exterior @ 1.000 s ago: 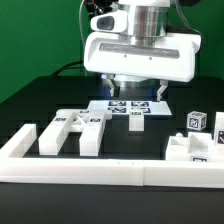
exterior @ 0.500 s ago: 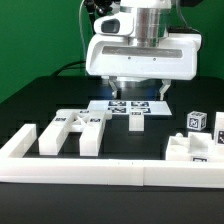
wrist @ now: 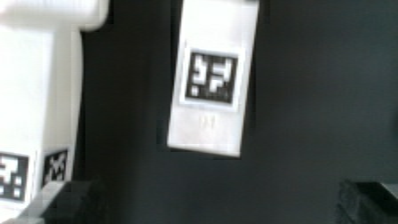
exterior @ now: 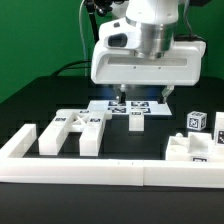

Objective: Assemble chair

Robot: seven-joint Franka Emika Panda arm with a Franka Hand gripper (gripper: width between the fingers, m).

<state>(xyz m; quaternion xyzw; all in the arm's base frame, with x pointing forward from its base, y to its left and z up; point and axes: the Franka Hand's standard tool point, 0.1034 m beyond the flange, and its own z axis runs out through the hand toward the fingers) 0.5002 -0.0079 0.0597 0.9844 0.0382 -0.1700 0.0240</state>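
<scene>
My fingertips don't reach the tagged bar's near end, so closing now would miss. My gripper should move down about 5 cm first, then close on the bar.
The chair's white parts lie loose on the black table. A group of blocky panels and bars (exterior: 70,132) sits at the exterior view's left. A short tagged bar (exterior: 136,122) lies in the middle. A tagged cube (exterior: 196,120) and a stepped piece (exterior: 192,148) are at the right. My gripper (exterior: 143,98) hovers open and empty above the short bar. In the wrist view the tagged bar (wrist: 214,85) lies between and beyond the dark fingertips (wrist: 63,200), with another tagged white part (wrist: 39,100) beside it.
The marker board (exterior: 112,106) lies flat behind the short bar, under the gripper. A long low white border rail (exterior: 110,172) runs along the front, with a raised end at the exterior view's left (exterior: 18,145).
The gripper has shifted towards the exterior view's right and turned slightly. The parts on the table have not moved.
</scene>
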